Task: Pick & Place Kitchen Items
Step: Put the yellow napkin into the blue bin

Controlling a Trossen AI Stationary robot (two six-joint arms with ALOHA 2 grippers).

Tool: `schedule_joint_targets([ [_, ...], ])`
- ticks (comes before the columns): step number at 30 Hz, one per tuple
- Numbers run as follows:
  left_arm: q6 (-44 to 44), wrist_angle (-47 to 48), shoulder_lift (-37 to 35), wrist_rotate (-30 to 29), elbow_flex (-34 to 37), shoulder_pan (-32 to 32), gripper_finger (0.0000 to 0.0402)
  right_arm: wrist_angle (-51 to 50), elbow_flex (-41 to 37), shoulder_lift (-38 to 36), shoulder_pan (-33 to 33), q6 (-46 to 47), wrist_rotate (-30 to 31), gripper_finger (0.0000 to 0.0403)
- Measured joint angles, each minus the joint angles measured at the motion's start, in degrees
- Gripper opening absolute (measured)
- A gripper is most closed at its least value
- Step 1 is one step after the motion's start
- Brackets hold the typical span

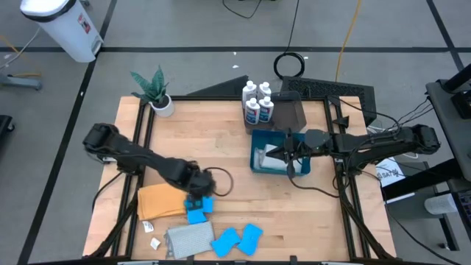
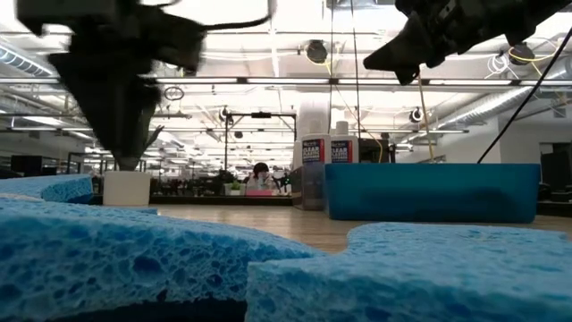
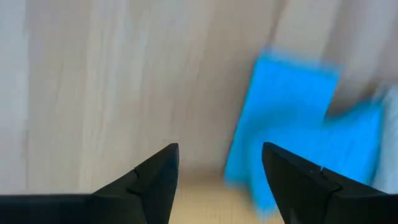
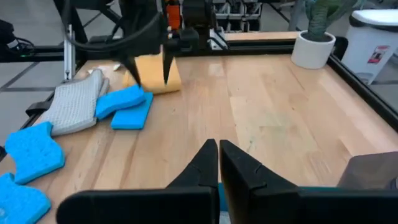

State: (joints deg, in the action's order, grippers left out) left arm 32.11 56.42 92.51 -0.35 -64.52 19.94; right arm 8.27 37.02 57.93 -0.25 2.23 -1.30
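Note:
Next, the left gripper picks up the orange cloth by its folded edge (image 1: 179, 202). Then I move the cloth into the blue bin.
My left gripper (image 1: 197, 190) is open, fingers pointing down, above the table beside two overlapping blue sponges (image 1: 199, 210). One sponge (image 3: 283, 124) lies just off its fingertips (image 3: 217, 152), untouched. An orange cloth (image 1: 158, 200) lies to the left and a grey cloth (image 1: 188, 238) toward the near edge. Two more blue sponges (image 1: 237, 238) lie near the front edge. Several white bottles (image 1: 257, 103) stand at the far side. My right gripper (image 4: 217, 148) is shut and empty above the blue bin (image 1: 302, 168). No dark green cloth shows.
A potted plant (image 1: 156, 92) stands at the far left corner. A dark grey tray (image 1: 291, 110) stands behind the bin. Something pale (image 1: 268, 156) lies inside the bin. Bare wood (image 1: 206, 140) spans the middle of the table.

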Motion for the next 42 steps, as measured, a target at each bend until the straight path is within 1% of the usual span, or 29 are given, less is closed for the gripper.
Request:
schedule_joint_targets([
  [3, 7.27, 5.71, -2.96, -0.20, 2.35, 2.75, 0.0225, 0.53, -0.88, -0.04, 0.00, -0.14, 0.00, 0.0001],
  [5, 11.57, 6.40, -4.12, 0.04, 4.67, 4.58, 0.0198, 0.55, -1.43, 0.04, 0.00, -0.41, 0.00, 0.0001],
  [9, 20.43, 6.22, -5.05, 1.70, 10.90, 7.57, 0.0107, 1.49, -2.29, 0.00, -0.13, -0.55, 0.17, 0.0001],
  [12, 26.47, 4.48, -5.05, 6.60, 15.87, 8.34, 0.0033, 3.94, -2.91, 0.00, -0.13, -0.57, 0.16, 0.0001],
  [13, 28.00, 3.30, -5.05, 8.26, 17.55, 8.38, 0.0017, 4.88, -3.10, 0.00, -0.13, -0.57, 0.10, 0.0001],
  [14, 29.33, 1.61, -5.05, 9.69, 19.13, 8.36, 0.0010, 5.84, -3.25, 0.00, -0.13, -0.58, 0.09, 0.0001],
  [16, 30.82, -2.55, -5.15, 11.32, 21.96, 8.32, 0.0016, 7.47, -3.56, 0.00, -0.13, -0.58, 0.06, 0.0001],
  [19, 31.39, -8.05, -5.56, 11.00, 25.13, 8.03, 0.0029, 8.44, -3.79, 0.00, -0.13, -0.58, 0.06, 0.0002],
  [21, 30.89, -9.41, -5.61, 10.54, 25.69, 7.39, 0.0033, 8.49, -3.81, 0.00, -0.13, -0.62, 0.06, 0.0001],
  [24, 29.25, -9.38, -5.47, 7.39, 25.23, 5.61, 0.0034, 8.44, -3.81, 0.00, -0.13, -1.38, 0.04, 0.0001],
  [27, 26.92, -12.10, -5.48, 1.74, 24.92, 2.33, 0.0034, 8.46, -3.83, 0.00, -0.13, -1.41, 0.04, 0.0001],
  [29, 24.59, -13.23, -5.48, -0.55, 24.91, 0.30, 0.0035, 8.44, -3.83, 0.00, -0.13, -1.41, 0.04, 0.0001],
  [31, 22.01, -16.19, -5.43, -4.47, 24.96, -2.18, 0.0035, 8.41, -3.83, 0.00, -0.13, -1.41, 0.04, 0.0002],
  [33, 19.29, -20.70, -5.19, -8.58, 25.16, -4.57, 0.0035, 8.44, -3.83, 0.00, -0.13, -1.41, 0.04, 0.0002],
  [36, 13.85, -28.75, -4.96, -11.48, 25.55, -8.01, 0.0035, 8.42, -3.83, 0.00, -0.13, -1.42, 0.02, 0.0001],
  [39, 7.10, -36.80, -4.72, -12.17, 25.60, -11.35, 0.0035, 8.41, -3.83, 0.00, -0.13, -1.41, 0.04, 0.0002],
  [42, 2.91, -37.93, -5.32, -11.50, 24.30, -13.99, 0.0035, 8.39, -3.83, 0.00, -0.13, -1.43, 0.02, 0.0001],
])
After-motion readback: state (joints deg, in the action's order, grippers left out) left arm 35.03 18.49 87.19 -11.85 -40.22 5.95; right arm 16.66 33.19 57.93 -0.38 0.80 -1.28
